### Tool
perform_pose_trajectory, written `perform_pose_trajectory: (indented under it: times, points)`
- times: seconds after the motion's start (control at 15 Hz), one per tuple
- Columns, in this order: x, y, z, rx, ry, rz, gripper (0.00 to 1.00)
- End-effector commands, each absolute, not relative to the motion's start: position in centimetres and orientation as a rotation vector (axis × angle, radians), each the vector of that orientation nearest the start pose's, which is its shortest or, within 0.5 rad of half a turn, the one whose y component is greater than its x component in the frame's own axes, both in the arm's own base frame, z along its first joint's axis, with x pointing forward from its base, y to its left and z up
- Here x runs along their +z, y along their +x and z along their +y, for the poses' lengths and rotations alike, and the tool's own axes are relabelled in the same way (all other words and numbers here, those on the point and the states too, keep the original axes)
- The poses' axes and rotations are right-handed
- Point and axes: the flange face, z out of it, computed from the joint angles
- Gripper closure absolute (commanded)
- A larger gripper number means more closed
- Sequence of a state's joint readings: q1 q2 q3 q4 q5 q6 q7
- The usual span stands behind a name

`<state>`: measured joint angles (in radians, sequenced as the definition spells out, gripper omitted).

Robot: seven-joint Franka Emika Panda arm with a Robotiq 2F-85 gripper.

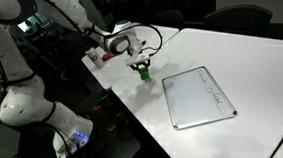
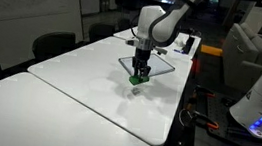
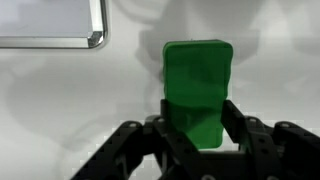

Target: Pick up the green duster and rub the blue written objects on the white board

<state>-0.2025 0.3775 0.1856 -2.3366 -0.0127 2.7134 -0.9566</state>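
White surface shows below the green duster (image 1: 143,74). I should keep holding it and lower it about 5 cm first, because it would drop to the table if I opened my gripper now.
The green duster (image 3: 197,88) is a small green block, held between my gripper's black fingers (image 3: 196,125) in the wrist view. In both exterior views the gripper (image 1: 142,67) (image 2: 140,72) points down over the white table with the duster (image 1: 143,74) (image 2: 138,80) at its tips, lifted clear of the surface. The white board (image 1: 198,97) with a silver frame lies flat to the side of the gripper, a short gap away, with dark writing (image 1: 212,92) on it. Its corner shows in the wrist view (image 3: 60,25), and it lies behind the gripper in an exterior view (image 2: 157,64).
The white table (image 1: 233,55) has its near edge (image 1: 111,87) close to the gripper. Black chairs (image 2: 54,45) stand along one side. An orange-red item (image 1: 95,58) sits at the table edge by the arm. The robot's white base (image 1: 68,141) stands beside the table.
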Motion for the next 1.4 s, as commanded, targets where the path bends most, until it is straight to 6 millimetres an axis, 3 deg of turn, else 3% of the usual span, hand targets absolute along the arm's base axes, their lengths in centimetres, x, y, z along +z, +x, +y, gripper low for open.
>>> perform_pose_trajectory:
  times: [0.0,0.27,0.47,0.53,0.6,0.8,1.0,1.33]
  points:
    - [16.1,52.1,1.6,-0.026,-2.705,-1.462,0.71]
    - [14.0,52.2,5.1,-0.032,-2.656,-1.587,0.71]
    - [12.9,52.2,6.7,-0.035,-2.623,-1.675,0.71]
    - [12.8,52.1,6.9,-0.042,-2.615,-1.699,0.41]
    - [12.7,52.0,7.1,-0.051,-2.606,-1.715,0.20]
    - [13.3,51.8,7.1,-0.079,-2.594,-1.741,0.01]
    - [15.1,51.2,7.7,-0.119,-2.594,-1.756,0.00]
    - [21.3,48.5,8.8,-0.213,-2.647,-1.758,0.00]
